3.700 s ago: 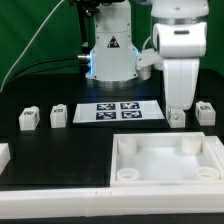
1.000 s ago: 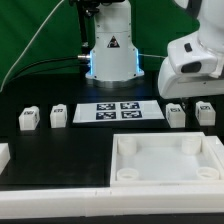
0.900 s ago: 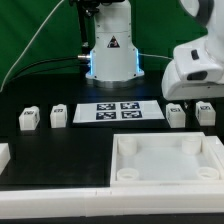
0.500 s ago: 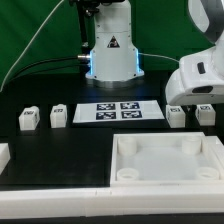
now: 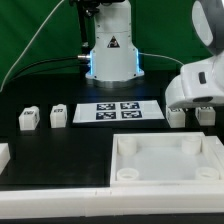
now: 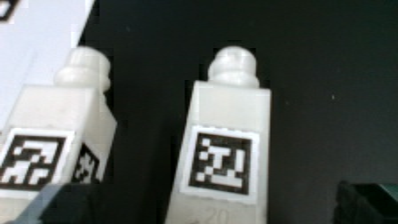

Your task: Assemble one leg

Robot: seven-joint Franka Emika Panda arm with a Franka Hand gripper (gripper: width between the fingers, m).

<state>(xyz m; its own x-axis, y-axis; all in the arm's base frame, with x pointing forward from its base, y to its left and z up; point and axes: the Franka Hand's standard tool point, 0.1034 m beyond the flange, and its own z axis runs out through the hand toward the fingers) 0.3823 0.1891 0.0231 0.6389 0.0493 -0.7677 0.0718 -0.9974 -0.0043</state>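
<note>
The leg's rounded end should stay free for the tray-like piece's corner socket. My gripper needs to grab the leg by its tagged body (image 5: pixel 206 117) (image 6: pixel 219 172) next.
Four white legs with tags lie on the black table: two at the exterior view's left (image 5: pixel 28 119) (image 5: pixel 58 115) and two at its right (image 5: pixel 176 116) (image 5: pixel 206 113). My gripper (image 5: pixel 201 103) hangs low over the right pair, its white hand hiding the fingertips there. In the wrist view one leg (image 6: pixel 222 140) lies between my two dark fingers (image 6: pixel 64 205), and they stand apart from it. The other leg (image 6: pixel 63 125) lies beside it, outside the fingers. The gripper (image 6: pixel 214 205) is open and holds nothing.
The large white tray-like piece (image 5: pixel 122 172) with corner sockets lies at the front. The marker board (image 5: pixel 120 110) lies at the middle before the robot base (image 5: pixel 110 55). Another white part (image 5: pixel 3 155) shows at the left edge.
The arm has swung toward the exterior view's right and come lower, from above the inner right leg to over the right pair. The legs have not moved.
</note>
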